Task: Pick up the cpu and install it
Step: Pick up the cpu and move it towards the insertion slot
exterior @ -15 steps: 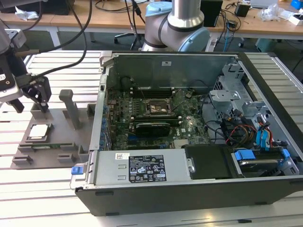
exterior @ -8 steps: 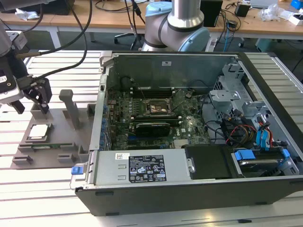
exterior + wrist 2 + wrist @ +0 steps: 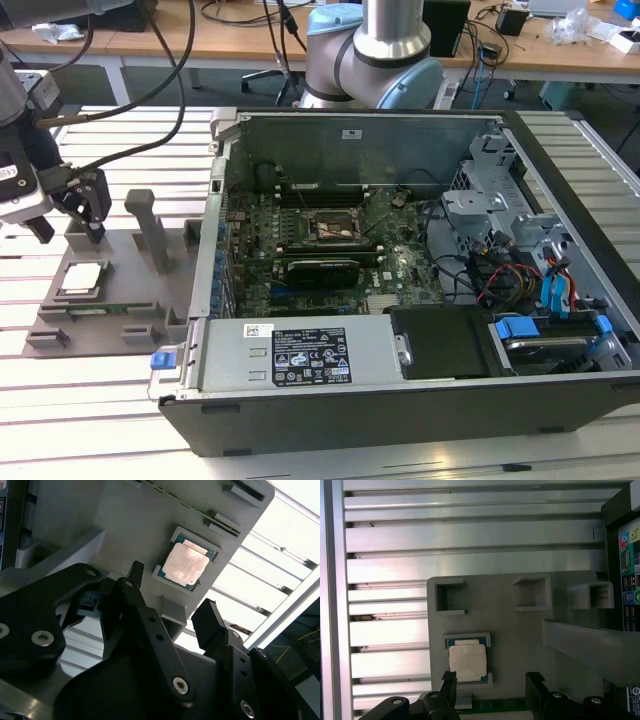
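My gripper grabs the cpu by its open side edges between the raised grey walls next, since these walls hug two ends of the cpu [image 3: 80, 278].
The cpu [image 3: 80, 278] is a small square chip with a silvery top. It lies flat in a pocket of the grey fixture plate [image 3: 120, 255] at the exterior view's left, outside the case. My gripper [image 3: 68, 232] hangs just above the plate, a little beyond the chip, open with nothing between its fingers. In both wrist views the cpu [image 3: 185, 564] [image 3: 468, 662] sits ahead of the open gripper [image 3: 172, 592] [image 3: 491, 677], untouched. The dark cpu socket [image 3: 337, 225] sits on the motherboard inside the case.
The open computer case [image 3: 300, 365] lies on its side to the exterior view's right of the fixture. A black expansion card [image 3: 322, 270] lies below the socket. Grey posts [image 3: 150, 225] rise from the fixture beside the gripper. Hoses trail from the wrist.
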You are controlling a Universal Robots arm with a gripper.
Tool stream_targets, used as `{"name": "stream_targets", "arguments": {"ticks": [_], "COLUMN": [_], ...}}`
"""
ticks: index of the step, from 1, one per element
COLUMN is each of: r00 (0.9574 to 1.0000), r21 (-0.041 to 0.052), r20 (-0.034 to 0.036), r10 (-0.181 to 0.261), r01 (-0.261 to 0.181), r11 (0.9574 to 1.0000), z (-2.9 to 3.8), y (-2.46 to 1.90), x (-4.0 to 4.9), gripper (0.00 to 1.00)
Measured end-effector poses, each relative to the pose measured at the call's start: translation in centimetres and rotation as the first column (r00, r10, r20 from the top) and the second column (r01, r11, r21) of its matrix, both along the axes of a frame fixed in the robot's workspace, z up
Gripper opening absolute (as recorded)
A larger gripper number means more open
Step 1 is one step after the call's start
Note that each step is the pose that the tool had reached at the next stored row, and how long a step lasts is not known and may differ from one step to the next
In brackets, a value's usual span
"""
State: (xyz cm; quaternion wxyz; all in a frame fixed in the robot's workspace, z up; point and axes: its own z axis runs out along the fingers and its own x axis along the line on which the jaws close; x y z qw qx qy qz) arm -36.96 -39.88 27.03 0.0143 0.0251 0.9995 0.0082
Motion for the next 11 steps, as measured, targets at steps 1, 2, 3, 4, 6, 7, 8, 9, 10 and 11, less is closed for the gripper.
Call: {"name": "stream_targets", "arguments": {"ticks": [1,2,3,4,6,7,8,9,10,11], "r00": [1.0000,1.0000,1.0000,1.0000,1.0000,1.0000,1.0000,1.0000,1.0000,1.0000], "r21": [0.0000,0.0000,0.0001,0.0000,0.0001,0.0000,0.0001,0.0001,0.0000,0.0001], "r20": [0.0000,0.0000,0.0001,0.0001,0.0001,0.0001,0.0001,0.0001,0.0001,0.0002], "r10": [0.000,0.000,0.000,0.000,0.000,0.000,0.000,0.000,0.000,0.000], "r01": [0.000,0.000,0.000,0.000,0.000,0.000,0.000,0.000,0.000,0.000], "r11": [1.0000,1.0000,1.0000,1.0000,1.0000,1.0000,1.0000,1.0000,1.0000,1.0000], "z": [-0.09,-0.12,-0.17,-0.23,-0.40,-0.45,-0.56,-0.66,-0.79,-0.89], "y": [0.00,0.00,0.00,0.00,0.00,0.00,0.00,0.00,0.00,0.00], "x": [0.00,0.00,0.00,0.00,0.00,0.00,0.00,0.00,0.00,0.00], "gripper": [0.66,0.66,0.66,0.66,0.66,0.66,0.66,0.66,0.66,0.66]}}
